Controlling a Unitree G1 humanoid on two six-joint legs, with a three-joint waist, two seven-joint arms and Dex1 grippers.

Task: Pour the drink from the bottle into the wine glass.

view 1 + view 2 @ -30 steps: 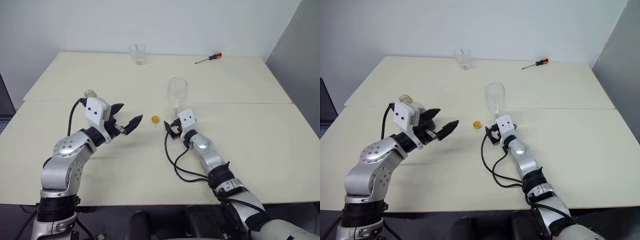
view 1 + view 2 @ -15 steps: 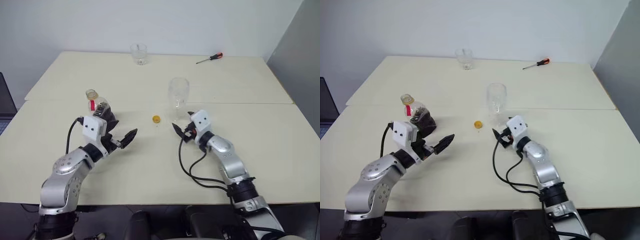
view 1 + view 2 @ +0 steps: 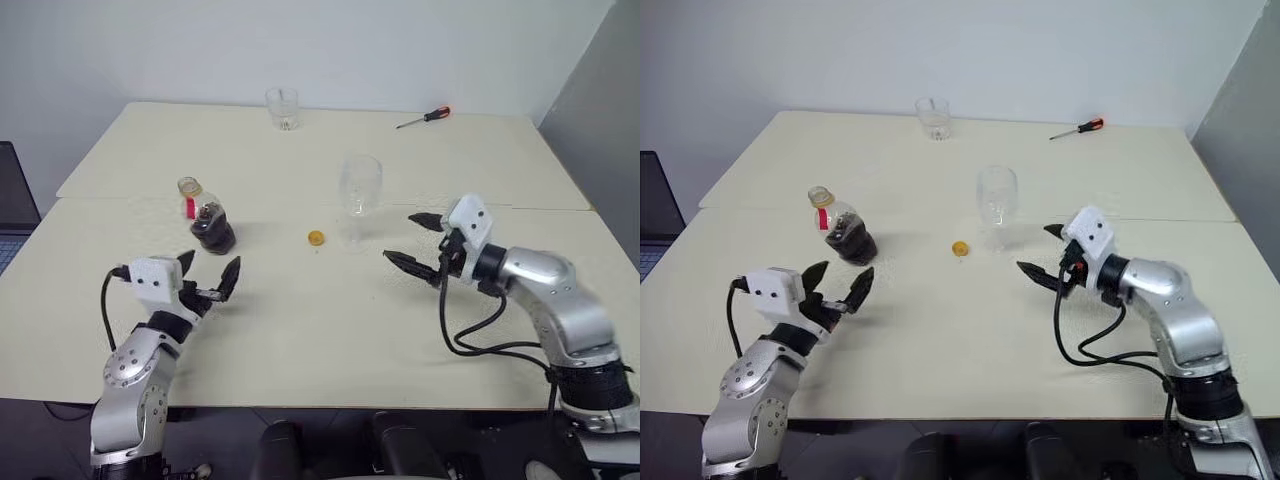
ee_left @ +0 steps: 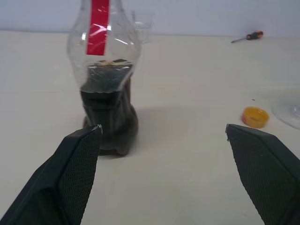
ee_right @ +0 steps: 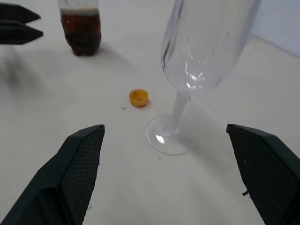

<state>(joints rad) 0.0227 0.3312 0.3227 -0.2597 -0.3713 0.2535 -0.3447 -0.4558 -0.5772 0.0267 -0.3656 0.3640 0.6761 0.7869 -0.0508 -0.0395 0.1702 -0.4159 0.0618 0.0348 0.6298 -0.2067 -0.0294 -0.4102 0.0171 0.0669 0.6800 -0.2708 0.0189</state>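
I need to grab the bottle by its narrow middle (image 3: 208, 216) with my left gripper next, because the bottle's clear upper body (image 3: 201, 202) bulges out round and the bottle's base gets wider. Then it can pour.
The bottle (image 3: 208, 218) stands upright on the table's left half, uncapped, with a red neck label and the dark drink (image 4: 108, 112) in its lower part. Its yellow cap (image 3: 316, 238) lies between it and the wine glass (image 3: 360, 190), which stands empty near the table's middle. My left gripper (image 3: 210, 268) hovers open just in front of the bottle, apart from it. To the right of the glass, my right gripper (image 3: 400, 237) is raised and open, pointing at the stem (image 5: 177, 110) with nothing between its fingers.
A short clear tumbler (image 3: 282, 108) stands at the table's far edge, and a red-handled screwdriver (image 3: 424, 117) lies at the far right. A dark laptop (image 3: 15, 200) sits past the table's left edge. A grey wall (image 3: 600, 90) rises on the right.
My left gripper drew back and down to the near left, uncovering the bottle. My right arm lifted and swung right, away from the glass's foot. Both stayed open.
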